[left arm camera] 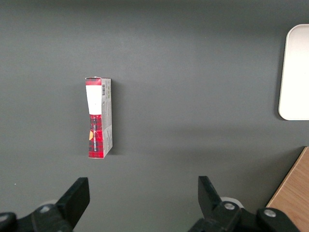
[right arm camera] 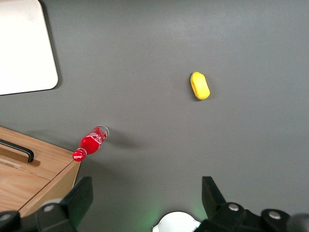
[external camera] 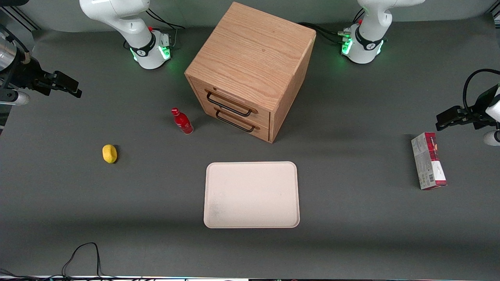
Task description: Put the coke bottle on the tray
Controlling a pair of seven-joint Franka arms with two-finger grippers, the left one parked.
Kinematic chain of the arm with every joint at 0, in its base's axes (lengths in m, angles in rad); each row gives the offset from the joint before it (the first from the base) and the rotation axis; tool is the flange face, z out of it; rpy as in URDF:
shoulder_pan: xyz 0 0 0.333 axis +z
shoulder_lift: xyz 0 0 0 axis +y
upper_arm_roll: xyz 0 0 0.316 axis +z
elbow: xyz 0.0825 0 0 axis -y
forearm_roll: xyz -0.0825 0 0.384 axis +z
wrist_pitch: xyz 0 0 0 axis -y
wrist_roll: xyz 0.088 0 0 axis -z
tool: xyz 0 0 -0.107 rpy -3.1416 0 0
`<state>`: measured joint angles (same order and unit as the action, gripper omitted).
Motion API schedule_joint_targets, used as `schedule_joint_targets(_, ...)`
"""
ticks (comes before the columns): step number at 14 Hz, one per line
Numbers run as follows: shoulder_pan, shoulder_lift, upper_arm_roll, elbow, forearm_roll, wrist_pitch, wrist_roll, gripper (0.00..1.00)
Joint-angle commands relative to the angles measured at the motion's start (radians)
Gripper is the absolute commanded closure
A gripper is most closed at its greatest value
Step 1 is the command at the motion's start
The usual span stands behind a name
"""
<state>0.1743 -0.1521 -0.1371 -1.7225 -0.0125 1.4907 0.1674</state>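
Note:
The gripper grabs the coke bottle by its red cap next, to place the bottle on the tray.
The coke bottle is small and all red with a red cap. It stands upright on the grey table, just in front of the wooden cabinet's drawers; the right wrist view also shows the coke bottle. The cream-beige tray lies flat and bare, nearer the front camera than the bottle, and a corner of the tray shows in the wrist view. My gripper hangs above the working arm's end of the table, well apart from the bottle. The gripper is open with nothing between its fingers.
A wooden two-drawer cabinet stands mid-table, its drawers shut. A yellow lemon lies toward the working arm's end, nearer the camera than the bottle. A red-and-grey carton lies toward the parked arm's end.

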Motion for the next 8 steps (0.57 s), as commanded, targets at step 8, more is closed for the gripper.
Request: schedule_joint_targets(8,0.013,0.015,0.121,-0.083,0.066,0.178,0.076,0.00)
